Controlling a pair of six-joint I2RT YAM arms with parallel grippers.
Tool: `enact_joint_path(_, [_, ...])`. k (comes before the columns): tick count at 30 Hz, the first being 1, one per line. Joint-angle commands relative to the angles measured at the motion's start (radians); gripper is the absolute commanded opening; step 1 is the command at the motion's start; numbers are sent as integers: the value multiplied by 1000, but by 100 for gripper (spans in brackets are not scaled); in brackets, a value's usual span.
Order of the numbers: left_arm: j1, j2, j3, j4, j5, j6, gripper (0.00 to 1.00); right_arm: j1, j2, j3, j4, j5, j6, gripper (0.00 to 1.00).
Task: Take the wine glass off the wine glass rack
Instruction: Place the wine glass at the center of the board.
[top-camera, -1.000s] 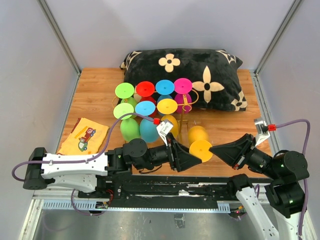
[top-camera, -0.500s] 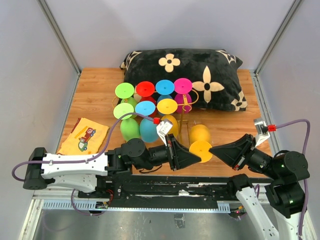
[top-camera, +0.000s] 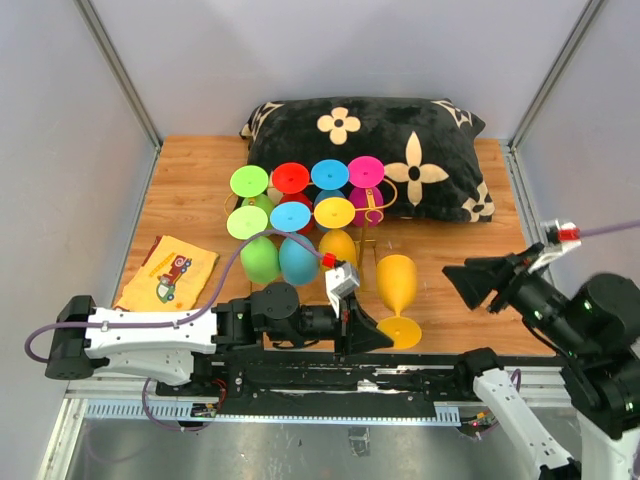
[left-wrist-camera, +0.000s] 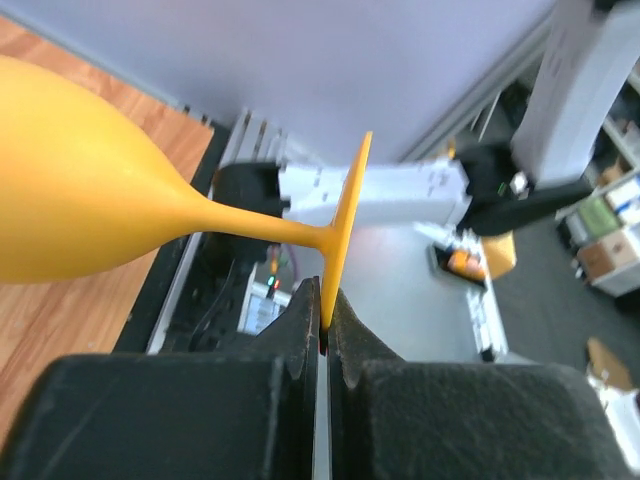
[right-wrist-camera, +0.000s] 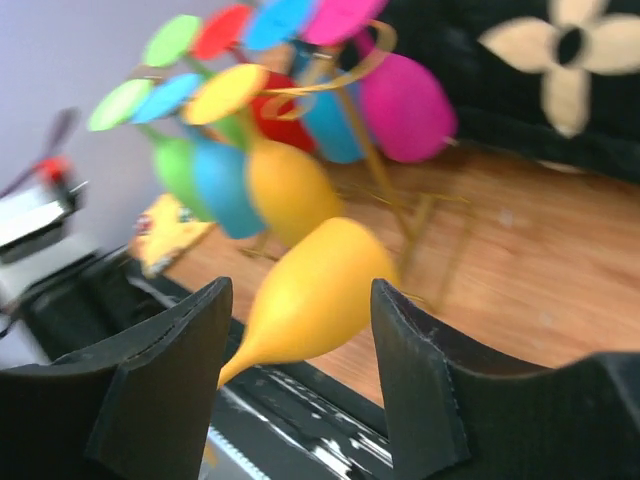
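Observation:
My right gripper reaches the yellow wine glass next and grabs its bowl's rim (top-camera: 398, 262) (right-wrist-camera: 368, 246), since this leaves the foot free to set the glass upright.
A yellow wine glass (top-camera: 397, 280) is held in the air off the rack near the table's front edge, with its bowl pointing away from me. My left gripper (top-camera: 383, 338) is shut on the rim of its round foot (left-wrist-camera: 343, 230). In the left wrist view the bowl (left-wrist-camera: 80, 200) stretches out to the left. My right gripper (top-camera: 458, 279) stands open to the right of the glass and apart from it. Beyond its open fingers (right-wrist-camera: 410, 360) the yellow glass (right-wrist-camera: 315, 285) shows. The gold wire wine glass rack (top-camera: 372, 214) stands behind, with several coloured glasses hanging on it.
A black pillow with cream flowers (top-camera: 420, 150) lies at the back of the table. A yellow cloth with a truck picture (top-camera: 168, 272) lies at the front left. Green and blue glasses (top-camera: 278, 258) hang low at the rack's front left.
My left gripper has shut on the glass's foot and drawn the glass toward the near edge. The right gripper has let go, opened, and pulled back to the right.

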Motion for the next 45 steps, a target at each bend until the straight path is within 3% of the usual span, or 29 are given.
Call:
enact_joint_path(1, [-7,-19,-71,-38,126,172,1,9,138,32,-245,303,-138,62])
enact_joint_path(4, [-7,-46,-136,-18,203,267,1,8,213,15,-256,243,-158,64])
enact_joint_path(8, [-7,-98,-224,-15,353,506,1,9,261,-33,-198,-46,-167,76])
enact_joint_path(14, [-7,-201,-300,-89,435,766,0,7,285,-165,-99,-392,-96,82])
enact_joint_path(20, [-7,-277,-332,-99,374,806,1,8,248,-269,-6,-636,-38,82])
enact_joint_path(22, [-7,-281,-331,-99,367,806,0,9,232,-316,72,-734,24,77])
enact_joint_path(35, [-7,-269,-275,-185,328,852,1,27,233,-372,114,-861,38,51])
enact_joint_path(42, [-7,-241,-240,-202,304,874,1,99,249,-380,107,-855,7,50])
enact_joint_path(45, [-7,-229,-229,-218,299,880,1,116,258,-386,107,-839,2,40])
